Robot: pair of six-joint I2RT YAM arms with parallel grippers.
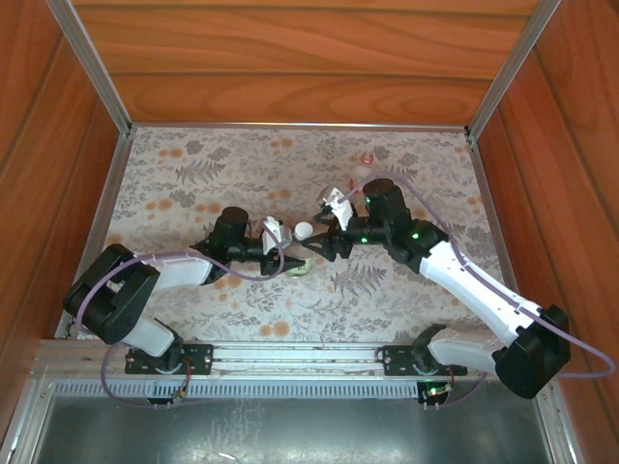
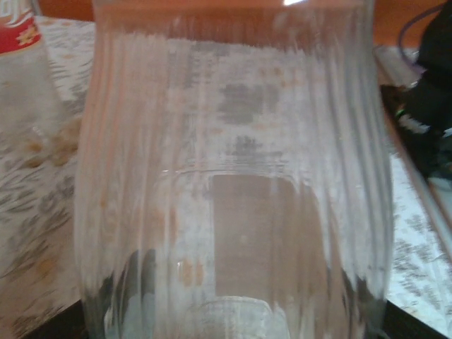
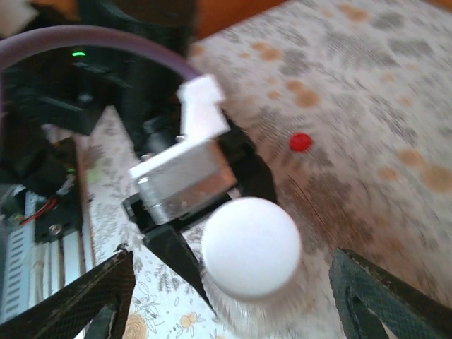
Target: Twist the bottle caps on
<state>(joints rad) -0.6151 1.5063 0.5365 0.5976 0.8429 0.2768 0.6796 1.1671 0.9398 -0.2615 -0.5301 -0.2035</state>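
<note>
My right gripper grabs the white cap (image 1: 304, 231) by its opposite sides next, to screw it on. My left gripper steadies the bottle (image 1: 300, 267).
A clear ribbed bottle (image 2: 233, 176) stands upright in the middle of the table, and my left gripper (image 1: 286, 249) is shut on its body from the left. Its green-yellow label (image 1: 300, 268) shows low down. A white cap (image 3: 251, 247) sits on its neck. My right gripper (image 3: 236, 304) is open around that cap, with both fingers (image 3: 92, 296) standing apart from it. The red cap (image 3: 300, 142) lies loose on the floral cloth beyond. The second, shorter bottle (image 1: 366, 159) with its reddish band (image 2: 18, 28) stands farther back.
The floral tablecloth (image 1: 193, 184) is boxed in by wooden walls (image 1: 290, 58) at the back and sides. A metal rail (image 1: 290, 356) runs along the near edge. The right arm (image 2: 431, 106) sits close to the bottle's right side.
</note>
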